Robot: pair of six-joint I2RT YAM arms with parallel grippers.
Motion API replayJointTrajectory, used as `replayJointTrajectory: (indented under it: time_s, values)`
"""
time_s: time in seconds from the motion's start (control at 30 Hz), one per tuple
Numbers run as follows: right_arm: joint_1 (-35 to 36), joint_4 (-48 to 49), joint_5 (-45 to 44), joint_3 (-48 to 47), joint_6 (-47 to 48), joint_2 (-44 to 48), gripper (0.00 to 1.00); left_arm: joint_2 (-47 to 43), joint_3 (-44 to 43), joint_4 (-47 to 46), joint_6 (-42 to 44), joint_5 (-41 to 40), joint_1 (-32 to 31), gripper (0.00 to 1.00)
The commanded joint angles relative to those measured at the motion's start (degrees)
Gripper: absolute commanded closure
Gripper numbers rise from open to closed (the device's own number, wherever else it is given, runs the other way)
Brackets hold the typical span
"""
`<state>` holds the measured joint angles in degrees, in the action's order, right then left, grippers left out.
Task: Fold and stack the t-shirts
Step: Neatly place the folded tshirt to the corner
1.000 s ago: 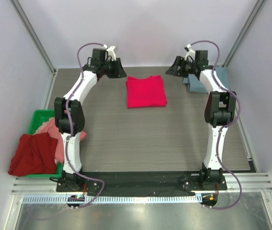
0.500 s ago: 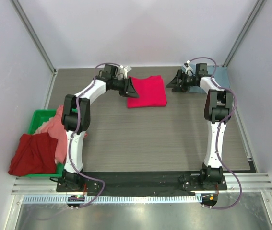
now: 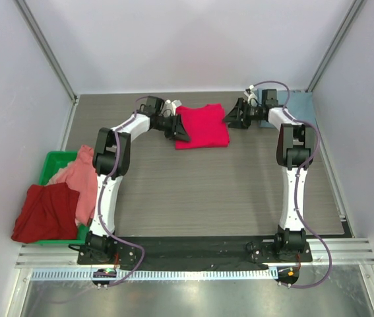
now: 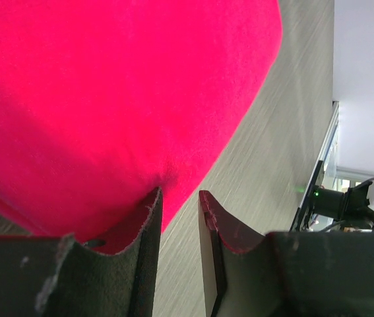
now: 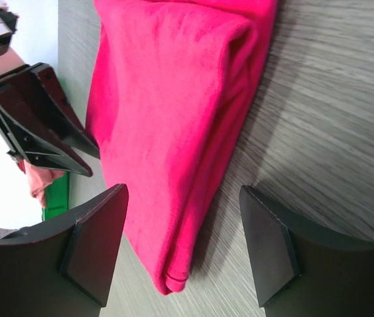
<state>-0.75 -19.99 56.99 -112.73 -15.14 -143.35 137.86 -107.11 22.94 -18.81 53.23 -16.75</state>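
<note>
My right gripper takes hold of the folded crimson-pink t-shirt by its folded edge [image 3: 225, 131] nearest the dusty blue-grey t-shirt [image 3: 301, 108] next, to stack it there.
A folded crimson-pink t-shirt [image 3: 202, 125] lies flat at the back middle of the table. My left gripper [image 3: 181, 129] is low at its left edge. In the left wrist view the left gripper [image 4: 179, 193] stands open by a narrow gap with the shirt's edge and table showing between the fingers, one finger overlapping the crimson-pink t-shirt [image 4: 107, 86]. My right gripper [image 3: 231, 119] is at the shirt's right edge. In the right wrist view the right gripper [image 5: 183, 191] is wide open, and the folded edge of the crimson-pink t-shirt [image 5: 173, 99] lies between its fingers, untouched.
A dusty blue-grey t-shirt [image 3: 307, 109] lies at the back right behind the right arm. At the left a green bin [image 3: 55, 162] holds a salmon pink t-shirt [image 3: 81, 188], and a dark red t-shirt [image 3: 45, 211] spills over its front. Walls close in both sides.
My left arm has swung right from the back left and dropped to the shirt's left edge, its jaws narrowing. My right arm has moved left to the shirt's right edge.
</note>
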Motion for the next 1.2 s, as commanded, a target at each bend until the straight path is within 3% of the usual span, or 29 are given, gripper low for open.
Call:
replayJointTrajectory:
  time_s: [0.0, 0.43, 0.53, 0.57, 0.67, 0.7, 0.93, 1.17]
  values:
    - [0.8, -1.0, -2.4, 2.4, -0.7, -2.9, 0.26, 0.2, -2.5, -1.5, -0.3, 1.8, 0.2, 0.7]
    - [4.9, 2.2, -3.3, 1.4, -5.8, -7.5, 0.33, 1.6, -2.6, -2.2, -1.4, 1.4, 0.2, 0.71]
    - [5.0, 2.4, -4.3, 1.4, -5.9, -7.1, 0.55, 1.4, -2.5, -2.2, -1.4, 1.4, 0.2, 0.71]
    - [4.9, 2.2, -4.7, 1.5, -5.7, -6.8, 0.73, 1.4, -2.4, -2.1, -1.3, 1.4, 0.2, 0.71]
    - [4.9, 0.9, -6.4, 0.4, -3.0, -4.6, 0.94, 0.5, -2.7, -1.4, -0.5, 1.0, 0.2, 0.7]
    - [4.7, -0.3, -7.8, -0.2, -1.6, -3.8, 0.97, 0.0, -2.9, -1.2, -0.2, 0.2, 0.4, 0.69]
    - [4.5, -22.1, -19.2, -17.6, 19.7, 0.3, 0.99, -3.7, -4.6, 2.8, 4.5, -2.3, 0.6, 0.64]
    - [2.5, -22.7, -26.5, -18.8, 25.2, 7.3, 0.99, -5.5, -4.4, 3.2, 4.9, -2.7, 0.7, 0.63]
